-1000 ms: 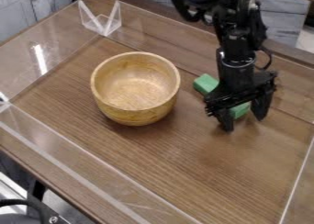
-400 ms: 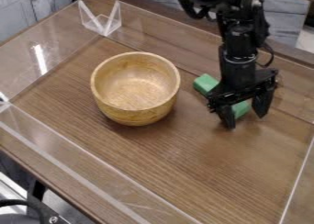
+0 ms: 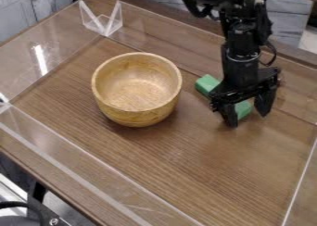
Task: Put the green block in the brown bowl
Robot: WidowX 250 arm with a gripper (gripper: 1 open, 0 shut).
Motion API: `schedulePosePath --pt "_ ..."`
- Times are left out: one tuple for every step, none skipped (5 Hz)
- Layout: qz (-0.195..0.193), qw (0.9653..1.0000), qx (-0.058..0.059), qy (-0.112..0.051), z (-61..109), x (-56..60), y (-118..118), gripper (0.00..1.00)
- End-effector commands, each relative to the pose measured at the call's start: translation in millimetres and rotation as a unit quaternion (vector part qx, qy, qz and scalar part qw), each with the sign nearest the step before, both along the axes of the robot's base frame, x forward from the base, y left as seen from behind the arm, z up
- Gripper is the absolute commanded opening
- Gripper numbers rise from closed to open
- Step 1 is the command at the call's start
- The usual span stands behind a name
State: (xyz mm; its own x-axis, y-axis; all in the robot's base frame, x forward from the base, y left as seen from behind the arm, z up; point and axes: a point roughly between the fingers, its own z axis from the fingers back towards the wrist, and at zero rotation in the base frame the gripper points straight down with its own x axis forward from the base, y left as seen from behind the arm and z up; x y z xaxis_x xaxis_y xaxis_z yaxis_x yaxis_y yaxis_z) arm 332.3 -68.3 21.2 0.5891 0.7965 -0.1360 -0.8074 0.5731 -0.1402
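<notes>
The near end of the block is right beside my spread, low fingers and would be caught now, so my gripper should close on the green block (image 3: 209, 84) now.
The brown bowl (image 3: 137, 88) stands upright on the wooden table, left of centre, with nothing inside. The green block (image 3: 209, 84) lies on the table just right of the bowl, largely hidden behind my gripper; a bit of green also shows between the black fingers. My gripper (image 3: 247, 112) points down at the table with its fingers spread open, straddling the block's near end. Whether the fingers touch the block I cannot tell.
A clear plastic stand (image 3: 102, 18) sits at the back left. Transparent low walls (image 3: 74, 165) edge the table on the left and front. Bare wood lies in front of the bowl and gripper.
</notes>
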Motion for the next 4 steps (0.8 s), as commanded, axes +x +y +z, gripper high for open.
schedulePosePath --pt "0.010 0.9999 0.004 0.002 -0.3 2.6 8.4 1.00" --pt "0.014 0.9999 0.006 0.009 -1.7 2.2 10.3 1.00" --pt "0.017 0.9997 0.008 0.015 -2.3 1.6 12.1 1.00" --pt "0.013 0.9997 0.007 0.020 -1.8 0.5 11.9 0.00"
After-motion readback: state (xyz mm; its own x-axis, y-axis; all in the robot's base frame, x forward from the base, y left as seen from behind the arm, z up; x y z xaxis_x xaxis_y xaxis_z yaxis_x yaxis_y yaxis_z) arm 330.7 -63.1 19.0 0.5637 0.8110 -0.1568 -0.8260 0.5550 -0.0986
